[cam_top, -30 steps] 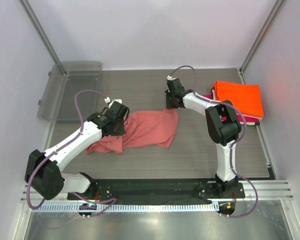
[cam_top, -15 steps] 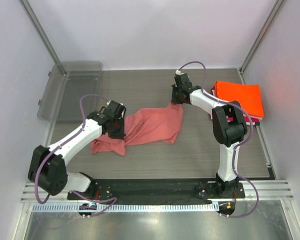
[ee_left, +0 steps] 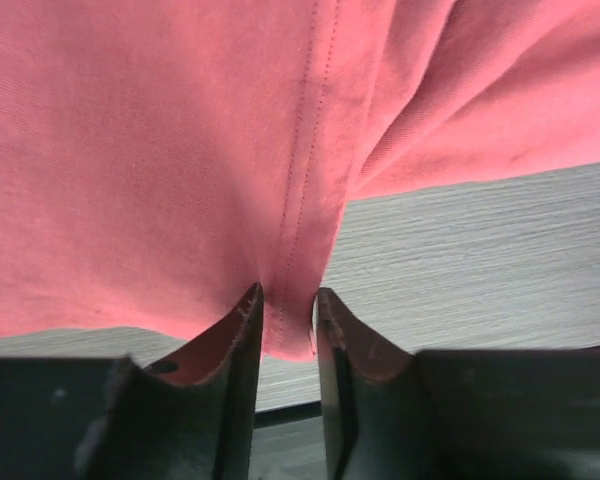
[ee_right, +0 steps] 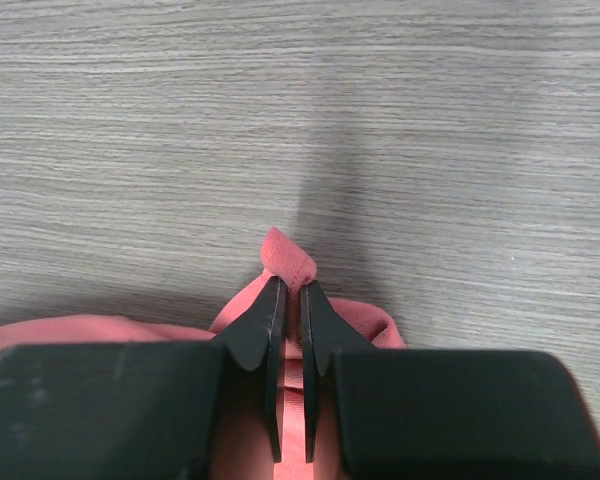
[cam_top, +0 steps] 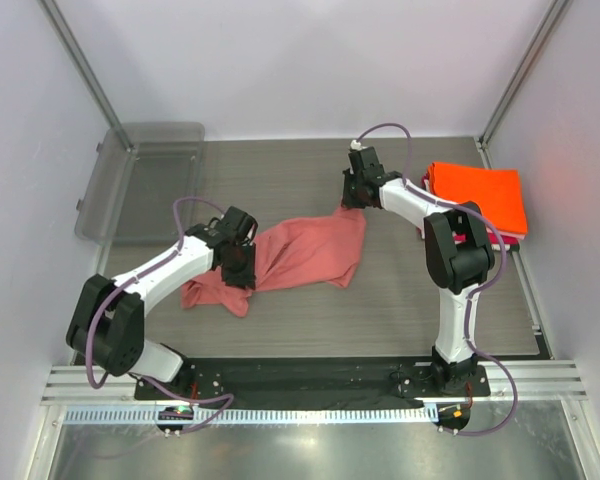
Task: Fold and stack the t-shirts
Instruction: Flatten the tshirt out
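The left gripper should close on the shirt's seamed fold now. The fold is between the gripper's fingers and its end reaches inside them, so the gripper would hold the fold if it closed now.
A salmon-pink t-shirt [cam_top: 300, 255] lies crumpled across the middle of the table, stretched between the two arms. My right gripper [cam_top: 352, 205] is shut on its far right corner; in the right wrist view a nub of fabric [ee_right: 290, 258] pokes out past the tips of the right gripper [ee_right: 290, 285]. At the shirt's left part, my left gripper [cam_top: 238, 272] has its jaws a little apart, and a seamed fold of the shirt [ee_left: 180, 150] hangs loosely between them in the left wrist view [ee_left: 285, 300]. A folded bright orange t-shirt [cam_top: 478, 195] tops a stack at the back right, with a magenta-red edge [cam_top: 419, 192] under it.
A clear grey plastic tray [cam_top: 145, 180] sits at the back left, partly over the table's edge. Enclosure walls and metal posts stand on both sides. The wood-grain tabletop [cam_top: 280, 330] shows in front of the shirt.
The right gripper pulled the shirt's corner up and to the right, then held still. The left gripper shifted slightly right and its jaws parted from shut on the fabric.
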`<state>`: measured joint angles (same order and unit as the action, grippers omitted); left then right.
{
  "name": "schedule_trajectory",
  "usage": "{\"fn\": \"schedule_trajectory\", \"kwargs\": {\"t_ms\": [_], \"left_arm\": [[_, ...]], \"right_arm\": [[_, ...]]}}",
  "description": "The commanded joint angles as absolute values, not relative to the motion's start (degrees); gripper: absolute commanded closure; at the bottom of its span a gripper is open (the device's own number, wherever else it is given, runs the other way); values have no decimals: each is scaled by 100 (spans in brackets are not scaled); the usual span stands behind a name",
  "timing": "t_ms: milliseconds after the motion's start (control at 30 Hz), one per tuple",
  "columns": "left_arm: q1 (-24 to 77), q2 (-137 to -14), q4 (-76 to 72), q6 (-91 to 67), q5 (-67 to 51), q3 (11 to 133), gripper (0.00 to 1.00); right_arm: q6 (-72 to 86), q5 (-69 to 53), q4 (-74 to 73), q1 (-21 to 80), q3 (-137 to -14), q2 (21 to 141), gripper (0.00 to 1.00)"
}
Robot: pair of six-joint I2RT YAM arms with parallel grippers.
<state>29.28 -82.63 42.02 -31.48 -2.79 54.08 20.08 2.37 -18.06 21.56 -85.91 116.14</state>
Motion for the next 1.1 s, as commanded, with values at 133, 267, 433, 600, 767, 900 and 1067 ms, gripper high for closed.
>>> {"fn": "schedule_trajectory", "kwargs": {"t_ms": [133,267,433,600,767,900,1067], "left_arm": [[2936,-8420,4034,-3305,-369,5440,84],[2936,-8297,4016,-3313,-299,5423,100],[2936,-7955,4139,-3331,-98,5510,100],[2569,-7629,4621,-3139,150,6002,100],[1847,-7375,5378,-2655,508,7372,100],[1250,-7269,5809,-2426,843,8461,100],[783,-7356,6187,-2250,1379,10190,100]], "right_arm": [[2065,88,-1696,2109,-8640,11426,99],[2065,88,-1679,2092,-8613,11382,99],[2092,123,-1679,2057,-8631,11329,99],[2328,193,-1670,1855,-8727,11136,99],[2514,211,-1644,1521,-8789,10636,99],[2601,325,-1652,1354,-8920,10249,99],[2803,457,-1635,1065,-9167,9513,99]]}}
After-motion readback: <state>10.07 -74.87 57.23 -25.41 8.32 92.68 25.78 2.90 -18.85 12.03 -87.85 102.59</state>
